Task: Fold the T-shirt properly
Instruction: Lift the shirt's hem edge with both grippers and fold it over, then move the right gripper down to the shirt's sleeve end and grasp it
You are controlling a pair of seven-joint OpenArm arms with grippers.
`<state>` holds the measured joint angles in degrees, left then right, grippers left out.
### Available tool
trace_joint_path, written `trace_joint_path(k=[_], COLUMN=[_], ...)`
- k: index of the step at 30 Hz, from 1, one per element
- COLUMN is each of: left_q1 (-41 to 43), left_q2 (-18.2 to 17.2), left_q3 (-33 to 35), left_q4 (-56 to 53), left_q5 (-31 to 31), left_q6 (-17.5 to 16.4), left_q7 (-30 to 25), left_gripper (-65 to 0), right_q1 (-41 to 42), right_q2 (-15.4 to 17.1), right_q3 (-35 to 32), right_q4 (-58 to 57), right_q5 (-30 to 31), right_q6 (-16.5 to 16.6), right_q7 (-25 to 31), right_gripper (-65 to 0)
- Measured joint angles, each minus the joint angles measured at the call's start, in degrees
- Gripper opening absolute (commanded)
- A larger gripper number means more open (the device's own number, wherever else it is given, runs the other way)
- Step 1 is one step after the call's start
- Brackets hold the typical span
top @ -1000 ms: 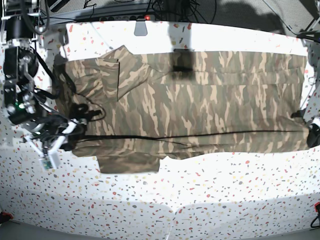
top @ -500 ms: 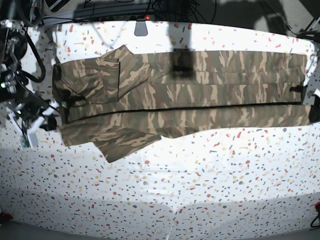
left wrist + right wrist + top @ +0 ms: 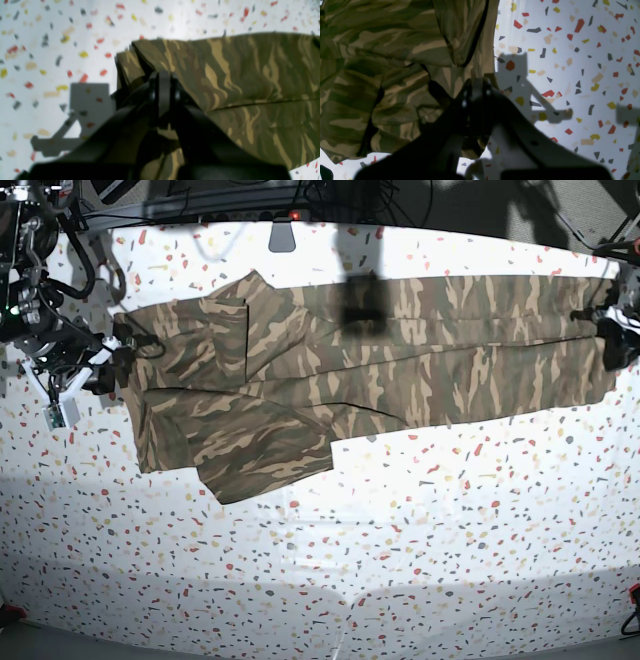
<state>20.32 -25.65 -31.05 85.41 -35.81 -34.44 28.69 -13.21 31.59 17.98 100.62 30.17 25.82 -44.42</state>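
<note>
My right gripper needs to let go of the T-shirt [image 3: 380, 355], because the doubled cloth around its fingers is lying flat against the speckled table.
The camouflage T-shirt [image 3: 380, 355] lies stretched across the far half of the table, its long edge doubled over, with a sleeve [image 3: 265, 465] sticking out toward the near side at the left. My right gripper [image 3: 125, 345], on the base view's left, is shut on the shirt's left end; the right wrist view shows its fingers [image 3: 476, 87] pinching bunched cloth [image 3: 382, 62]. My left gripper [image 3: 605, 325], on the base view's right, is shut on the shirt's right end; the left wrist view shows its fingers [image 3: 161, 82] clamped on the folded corner [image 3: 225, 75].
The white speckled table [image 3: 400, 550] extends toward the near side. A grey block [image 3: 283, 235] and a strip with a red light [image 3: 293, 216] sit at the back edge among cables. A dark shadow [image 3: 362, 315] falls on the shirt.
Both grippers have moved toward the far side of the table, carrying the shirt's near edge with them. The cloth now lies farther back and flat on the table between them.
</note>
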Motion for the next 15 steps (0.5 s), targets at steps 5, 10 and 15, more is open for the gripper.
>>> trace_joint_path(k=[5,10,15], left_q1=[0.0,0.0,0.0], left_q2=[1.0,1.0,1.0], left_q3=[-0.1,-0.1,-0.1], left_q4=[0.0,0.0,0.0], left_q5=[4.3,7.1,7.2], left_q6=[0.0,0.0,1.0], left_q7=[-0.4,-0.4,-0.4], left_gripper=[-65.0,-65.0,-47.8], right_q1=[0.0,0.0,0.0], right_q2=[0.0,0.0,0.0], right_q3=[0.0,0.0,0.0], right_q4=[0.0,0.0,0.0], right_q5=[0.0,0.0,0.0], right_q6=[0.0,0.0,0.0], right_q7=[0.4,0.4,0.4], right_gripper=[-65.0,-65.0,-65.0])
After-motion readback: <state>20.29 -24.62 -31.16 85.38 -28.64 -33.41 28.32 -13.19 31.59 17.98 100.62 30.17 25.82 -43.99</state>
